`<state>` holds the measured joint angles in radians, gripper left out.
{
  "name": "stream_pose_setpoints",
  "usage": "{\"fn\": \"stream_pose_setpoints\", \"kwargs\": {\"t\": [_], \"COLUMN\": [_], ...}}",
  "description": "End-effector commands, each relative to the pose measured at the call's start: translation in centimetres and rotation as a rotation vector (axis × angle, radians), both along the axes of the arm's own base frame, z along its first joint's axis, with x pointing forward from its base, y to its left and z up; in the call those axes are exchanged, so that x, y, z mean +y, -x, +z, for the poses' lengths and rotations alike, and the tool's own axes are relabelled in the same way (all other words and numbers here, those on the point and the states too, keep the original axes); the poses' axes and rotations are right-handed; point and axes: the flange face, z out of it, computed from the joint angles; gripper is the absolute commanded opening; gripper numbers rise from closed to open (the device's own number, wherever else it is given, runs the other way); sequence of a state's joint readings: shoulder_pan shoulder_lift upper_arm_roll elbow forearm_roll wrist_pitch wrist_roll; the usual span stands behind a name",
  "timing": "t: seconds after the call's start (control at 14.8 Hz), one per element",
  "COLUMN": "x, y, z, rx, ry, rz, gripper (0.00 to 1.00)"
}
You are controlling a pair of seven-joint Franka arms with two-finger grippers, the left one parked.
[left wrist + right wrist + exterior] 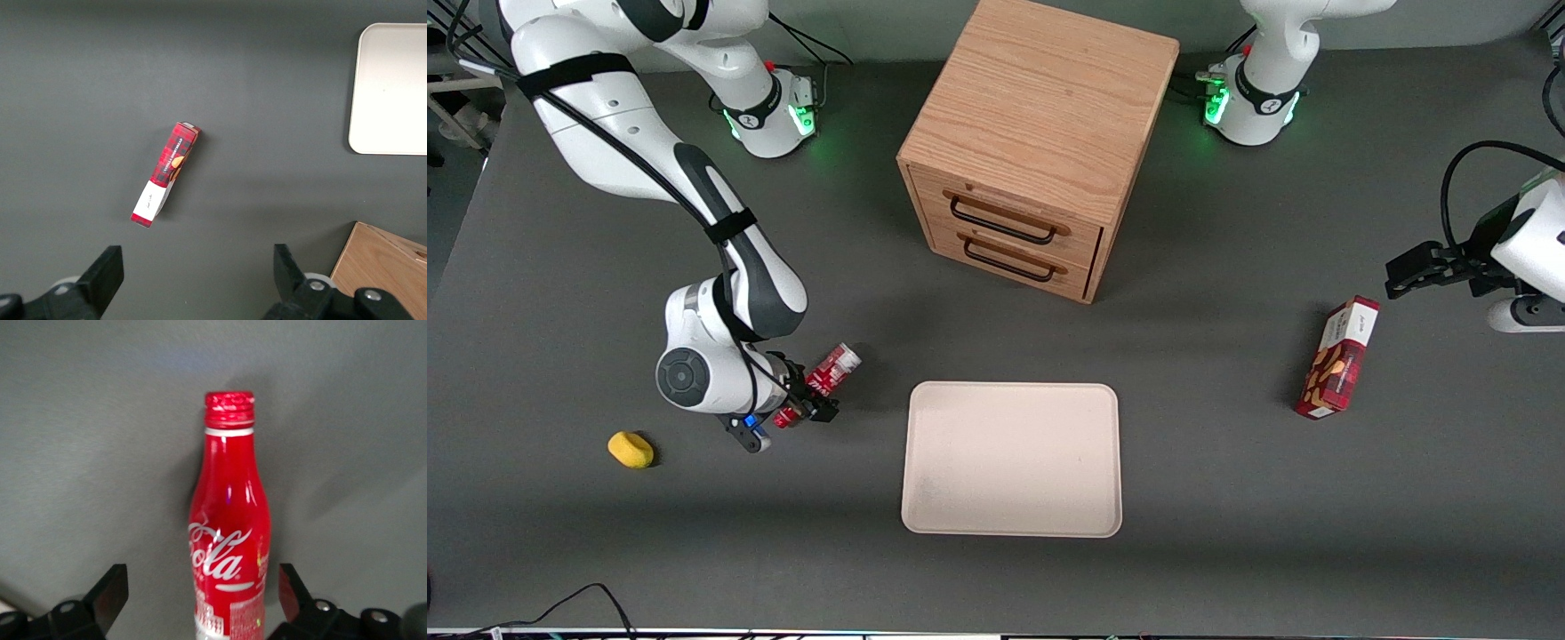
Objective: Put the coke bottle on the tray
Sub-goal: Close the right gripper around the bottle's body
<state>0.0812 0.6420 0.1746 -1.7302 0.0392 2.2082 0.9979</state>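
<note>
My right gripper grabs the coke bottle by its lower body below the script logo (827,372) next, to place the bottle on the tray (1011,458).
The coke bottle (834,366) is small, slim and red, with a silvery end, and appears to lie on the dark table toward the working arm's end. My right gripper (809,393) is low over it and open, with the bottle's lower body between the fingers. In the right wrist view the coke bottle (230,520) shows its white script logo and red cap. There the gripper (202,587) has one finger close to the bottle's side and a clear gap at the other. The pale beige tray (1011,458) lies flat beside the bottle, toward the table's middle, with nothing on it.
A wooden drawer cabinet (1032,133) stands farther from the front camera than the tray. A red-and-white snack box (1338,358) lies toward the parked arm's end. A small yellow object (631,449) sits near the gripper, nearer the camera.
</note>
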Motion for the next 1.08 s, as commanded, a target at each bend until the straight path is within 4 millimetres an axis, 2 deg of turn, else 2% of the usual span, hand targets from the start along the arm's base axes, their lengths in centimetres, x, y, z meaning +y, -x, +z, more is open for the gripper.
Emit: {"fn": "stream_pose_setpoints", "kwargs": {"t": [0.0, 0.07, 0.14, 0.2, 0.27, 0.34, 0.54, 0.61, 0.68, 0.74, 0.81, 1.02], "x": [-0.1, -0.1, -0.1, 0.0, 0.0, 0.1, 0.2, 0.3, 0.5, 1.4, 1.6, 1.0], "y": [1.3, 1.5, 1.5, 1.5, 1.6, 1.6, 1.6, 1.5, 1.2, 1.3, 1.3, 0.1], "z": [-1.4, -1.7, -1.8, -1.7, -1.9, -1.9, -1.7, -1.4, -0.2, 1.7, 4.2, 14.2], "rx": [-0.036, -0.038, -0.037, -0.043, -0.043, -0.046, -0.055, -0.06, -0.075, -0.082, -0.086, -0.094], "ry": [0.013, 0.012, 0.014, 0.022, 0.031, 0.033, 0.045, 0.045, 0.043, 0.037, 0.055, 0.088], "rz": [-0.027, -0.027, -0.022, -0.003, 0.008, 0.015, 0.037, 0.039, 0.044, 0.06, 0.082, 0.176], "gripper": [1.0, 1.0, 0.94, 0.43, 0.14, 0.0, 0.0, 0.0, 0.0, 0.0, 0.0, 0.0]}}
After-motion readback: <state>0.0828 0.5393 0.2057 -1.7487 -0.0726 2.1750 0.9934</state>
